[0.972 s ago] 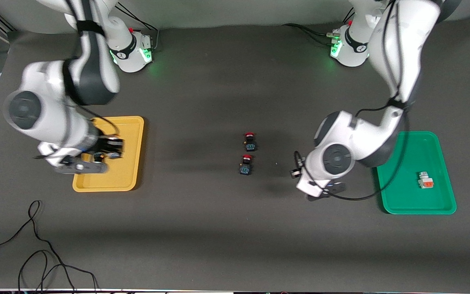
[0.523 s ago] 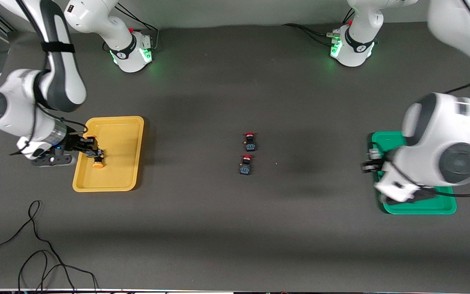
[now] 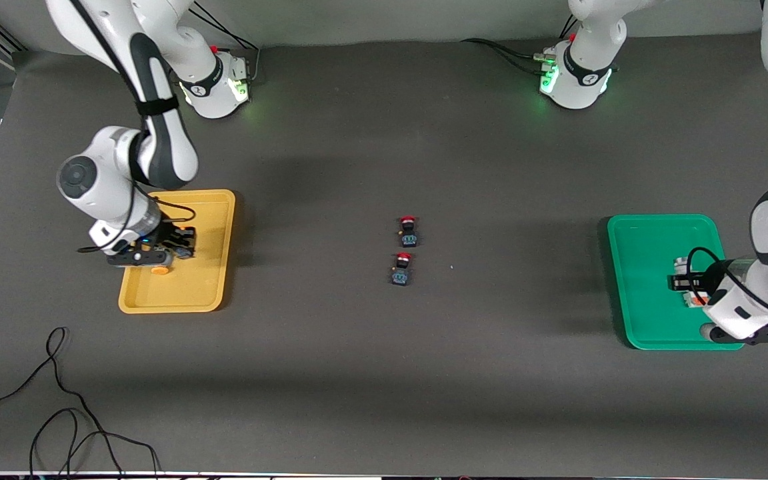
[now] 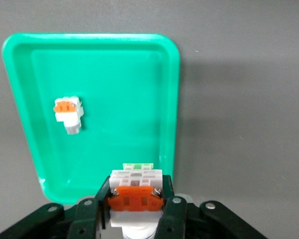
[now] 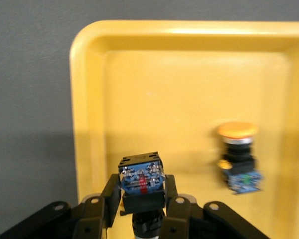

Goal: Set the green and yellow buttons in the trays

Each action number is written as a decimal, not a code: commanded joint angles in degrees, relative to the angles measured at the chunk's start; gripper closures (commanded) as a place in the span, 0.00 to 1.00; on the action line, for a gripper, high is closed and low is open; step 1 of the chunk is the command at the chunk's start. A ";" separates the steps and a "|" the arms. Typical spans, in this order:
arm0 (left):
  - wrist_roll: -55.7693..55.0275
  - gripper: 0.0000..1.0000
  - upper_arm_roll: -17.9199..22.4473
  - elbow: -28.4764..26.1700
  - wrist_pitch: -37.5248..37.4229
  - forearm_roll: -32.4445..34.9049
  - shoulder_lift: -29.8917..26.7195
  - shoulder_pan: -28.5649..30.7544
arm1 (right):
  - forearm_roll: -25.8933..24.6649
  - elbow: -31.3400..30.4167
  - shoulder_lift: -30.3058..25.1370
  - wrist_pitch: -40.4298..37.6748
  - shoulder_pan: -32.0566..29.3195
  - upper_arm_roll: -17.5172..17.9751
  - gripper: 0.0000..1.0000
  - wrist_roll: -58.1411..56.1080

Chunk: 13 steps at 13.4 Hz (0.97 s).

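Note:
The white-grey block hangs high over the green tray's bottom in the left wrist view, so my left gripper should hold it until it is lower.
My right gripper (image 3: 181,241) is over the yellow tray (image 3: 205,220), shut on a black-bodied button with a blue base (image 5: 141,183); its cap is hidden. A second such button (image 5: 238,158) with an orange-yellow cap lies in the tray (image 5: 164,74) beside it. An orange cap (image 3: 157,270) shows by the gripper in the front view. My left gripper (image 3: 685,283) is over the green tray (image 3: 644,227), shut on a white-grey block with an orange face (image 4: 136,195). Another white-grey block (image 4: 68,113) lies in that tray (image 4: 124,74).
Two black buttons with red caps (image 3: 409,231) (image 3: 402,268) stand in the middle of the table, between the trays. Black cables (image 3: 57,413) lie near the front edge at the right arm's end.
My left arm has swung from the middle of the table to over the green tray with its block. My right gripper has shifted about over the yellow tray, still holding its button.

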 commanded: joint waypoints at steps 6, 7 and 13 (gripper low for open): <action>3.91 1.00 -0.27 -23.08 29.68 1.06 -1.07 5.72 | 10.02 2.36 5.02 -0.23 -0.01 1.23 0.00 -6.63; 3.91 1.00 -0.19 -24.92 33.01 1.06 -0.81 5.81 | 9.93 3.32 4.23 -3.01 0.34 0.97 0.00 -6.54; 4.00 0.02 1.04 -27.22 38.06 0.97 0.17 5.81 | -2.69 22.89 3.78 -29.97 0.96 -5.36 0.00 3.09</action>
